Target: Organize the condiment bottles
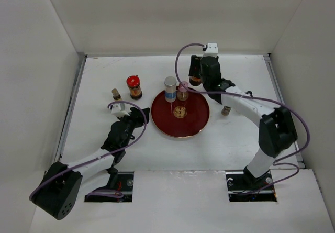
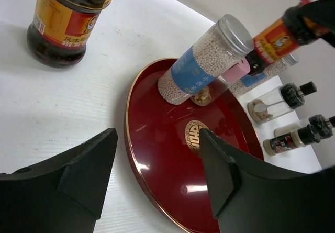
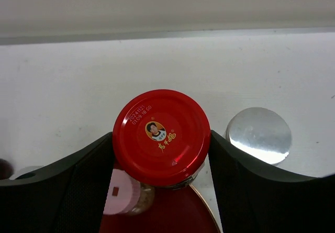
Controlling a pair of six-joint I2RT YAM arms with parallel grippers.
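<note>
The robot should lower the jar about 8 cm and move it about 6 cm back toward the right arm's base, onto the plate's flat part, before the right gripper lets go, because the jar hangs above and past that flat part and would fall onto the plate's far rim.
My right gripper [image 1: 197, 77] is shut on a red-lidded brown jar [image 3: 161, 136] at the far rim of the dark red plate [image 1: 193, 124], right beside the pink-capped bottle [image 1: 182, 90]. A silver-capped blue-labelled cylinder [image 1: 170, 89] stands on the plate next to the pink-capped bottle. A second red-lidded brown jar [image 1: 134, 86] and a small tan-capped bottle [image 1: 116, 93] stand on the table left of the plate. My left gripper [image 1: 139, 115] is open and empty at the plate's left rim [image 2: 137, 154].
In the left wrist view, a second silver-capped cylinder [image 2: 285, 61] and three small black-capped bottles [image 2: 277, 102] [image 2: 293, 139] [image 2: 319, 123] stand beyond the plate. One small bottle [image 1: 226, 110] shows under my right arm. White walls enclose the table on three sides.
</note>
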